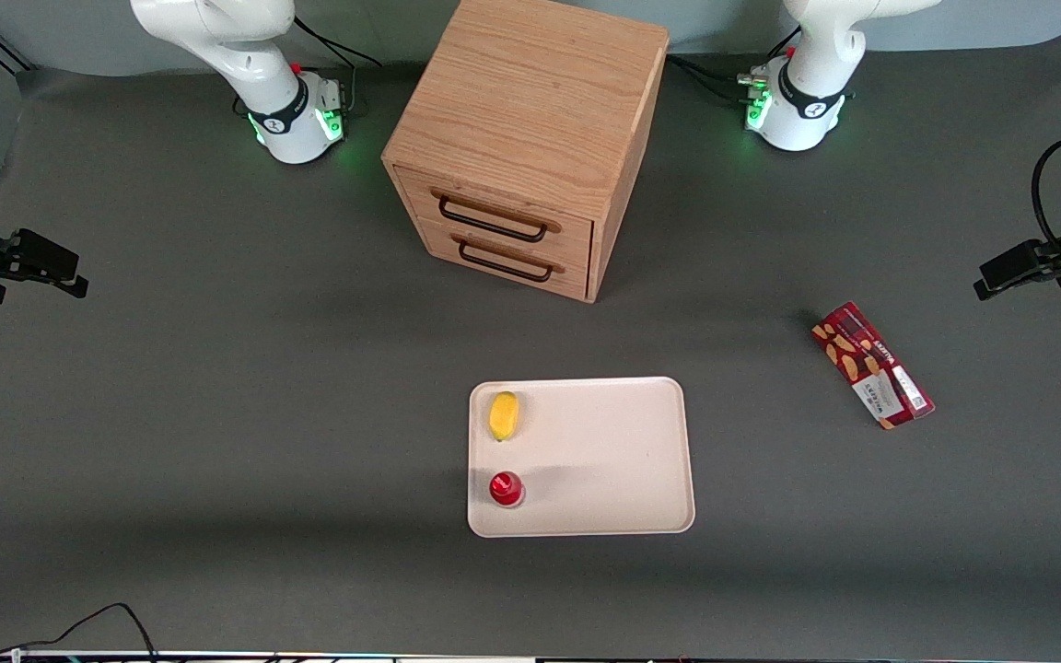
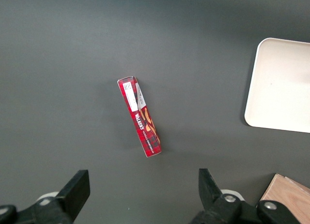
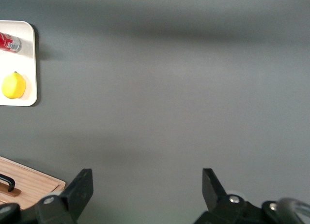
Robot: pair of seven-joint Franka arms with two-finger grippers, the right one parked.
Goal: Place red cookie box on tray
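Note:
I need to grab the red cookie box by its white-labelled end (image 1: 893, 396) next with my left gripper. Then I can put the box on the tray (image 1: 613, 460).
The red cookie box (image 1: 872, 366) stands on its long narrow side on the dark table toward the working arm's end, well apart from the tray; it also shows in the left wrist view (image 2: 139, 116), with its white label end away from my fingers. The cream-white tray (image 1: 613, 460) sits near the table's middle, nearer to the front camera than the cabinet, and its corner shows in the left wrist view (image 2: 281, 83). My left gripper (image 1: 1000, 272) hangs high over the table's working-arm end, above and apart from the box. It is open and empty (image 2: 143, 185).
A yellow lemon (image 1: 503, 415) and a small red-capped item (image 1: 506, 488) sit on the tray's parked-arm side. A wooden drawer cabinet (image 1: 530, 138) with two closed drawers stands farther from the front camera than the tray; its corner shows in the left wrist view (image 2: 288, 192).

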